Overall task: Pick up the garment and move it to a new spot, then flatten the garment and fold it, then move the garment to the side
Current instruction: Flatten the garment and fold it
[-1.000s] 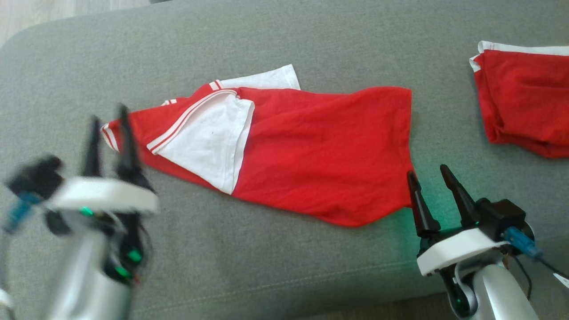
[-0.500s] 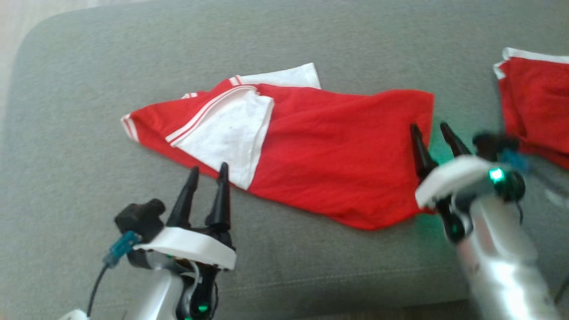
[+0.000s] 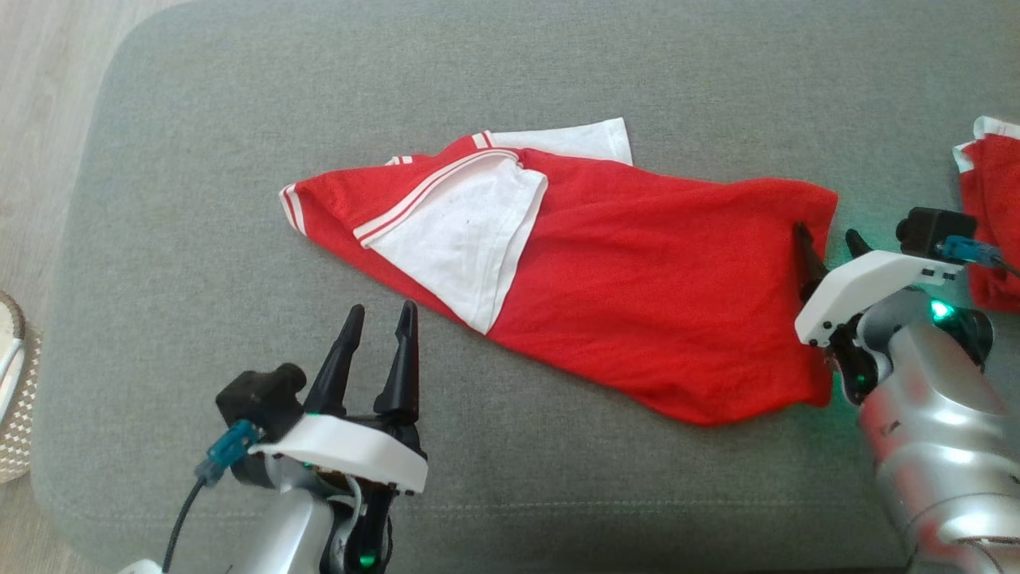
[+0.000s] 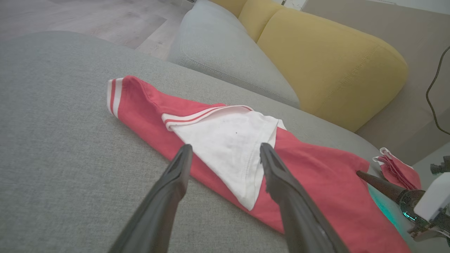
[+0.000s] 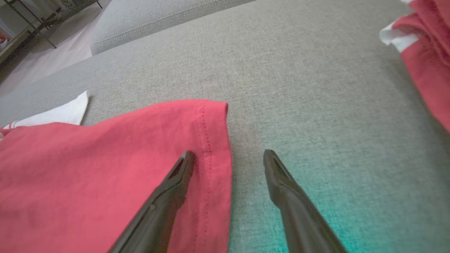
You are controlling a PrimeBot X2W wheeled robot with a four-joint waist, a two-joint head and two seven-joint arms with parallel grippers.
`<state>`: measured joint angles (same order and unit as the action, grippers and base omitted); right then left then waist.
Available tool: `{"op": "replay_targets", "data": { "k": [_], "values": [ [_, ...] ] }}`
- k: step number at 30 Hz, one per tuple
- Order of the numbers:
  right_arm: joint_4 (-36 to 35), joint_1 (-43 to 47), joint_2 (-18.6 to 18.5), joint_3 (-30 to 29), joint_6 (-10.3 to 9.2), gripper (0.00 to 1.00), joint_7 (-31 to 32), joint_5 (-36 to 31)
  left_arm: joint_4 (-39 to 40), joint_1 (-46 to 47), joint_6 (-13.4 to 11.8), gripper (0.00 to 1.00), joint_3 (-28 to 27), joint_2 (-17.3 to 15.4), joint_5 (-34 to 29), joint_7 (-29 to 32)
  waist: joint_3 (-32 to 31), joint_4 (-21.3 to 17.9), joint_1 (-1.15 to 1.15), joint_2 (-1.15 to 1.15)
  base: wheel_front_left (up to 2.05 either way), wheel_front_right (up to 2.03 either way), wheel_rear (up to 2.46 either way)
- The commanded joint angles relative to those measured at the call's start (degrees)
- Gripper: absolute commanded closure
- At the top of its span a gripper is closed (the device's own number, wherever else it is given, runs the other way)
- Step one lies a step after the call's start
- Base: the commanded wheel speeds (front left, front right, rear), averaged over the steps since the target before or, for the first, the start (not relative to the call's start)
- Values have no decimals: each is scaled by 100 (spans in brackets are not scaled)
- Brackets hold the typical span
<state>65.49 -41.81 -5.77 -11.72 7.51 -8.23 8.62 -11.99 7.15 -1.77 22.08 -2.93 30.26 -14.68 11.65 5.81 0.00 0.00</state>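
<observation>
My right gripper grabs the red shirt by its stitched bottom hem [image 3: 825, 210] [image 5: 217, 164] next, to flatten it.
The garment [image 3: 637, 279], a red shirt with a white panel and red-and-white striped trim, lies spread across the grey sofa cushion [image 3: 199, 199]; it also shows in the left wrist view [image 4: 225, 140] and the right wrist view [image 5: 105, 158]. My left gripper [image 3: 381, 315] is open, just short of the shirt's near edge below the white panel, with nothing between its fingers [image 4: 225, 151]. At the hem on the right, my right gripper [image 3: 825, 237] stands open: one finger over the red hem, the other over bare cushion [image 5: 228, 154].
A second red and white cloth [image 3: 992, 215] lies bunched at the cushion's far right, close to my right wrist. Yellow back cushions [image 4: 334, 63] stand behind the seat. Wooden floor [image 3: 40, 80] lies past the cushion's left edge.
The camera has turned, shifting the scene rightward. My left gripper has swung in from the far left to the shirt's near edge. My right gripper has moved up along the hem.
</observation>
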Motion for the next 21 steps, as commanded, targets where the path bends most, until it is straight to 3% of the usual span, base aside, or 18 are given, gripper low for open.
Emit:
{"op": "replay_targets", "data": {
  "k": [1, 5, 8, 17, 21],
  "values": [
    [-77, -245, 94, 82, -2, 0, -112, 7, 198, 99, -14, 0, -145, 3, -83, -31, -5, 9, 0, 0, 0, 0, 0],
    [140, -415, 190, 129, -2, 0, -143, 258, 223, 105, -26, 0, -97, 4, -157, -31, -24, 20, 0, 0, 0, 0, 0],
    [98, -499, 247, 457, -2, 100, -157, 588, 228, 107, -28, 0, -98, 4, -175, -31, -25, -6, 0, 0, 0, 0, 0],
    [-969, 142, 163, 2094, -2, 100, -445, 1577, 221, 66, -22, 0, -136, 4, -183, -31, -122, -104, 0, 0, 0, 0, 0],
    [-1933, 1024, -275, 3120, -2, 100, -310, 1941, 281, -56, -47, 0, -252, 5, -190, -31, -189, -150, 0, 0, 0, 0, 0]
  ]
}}
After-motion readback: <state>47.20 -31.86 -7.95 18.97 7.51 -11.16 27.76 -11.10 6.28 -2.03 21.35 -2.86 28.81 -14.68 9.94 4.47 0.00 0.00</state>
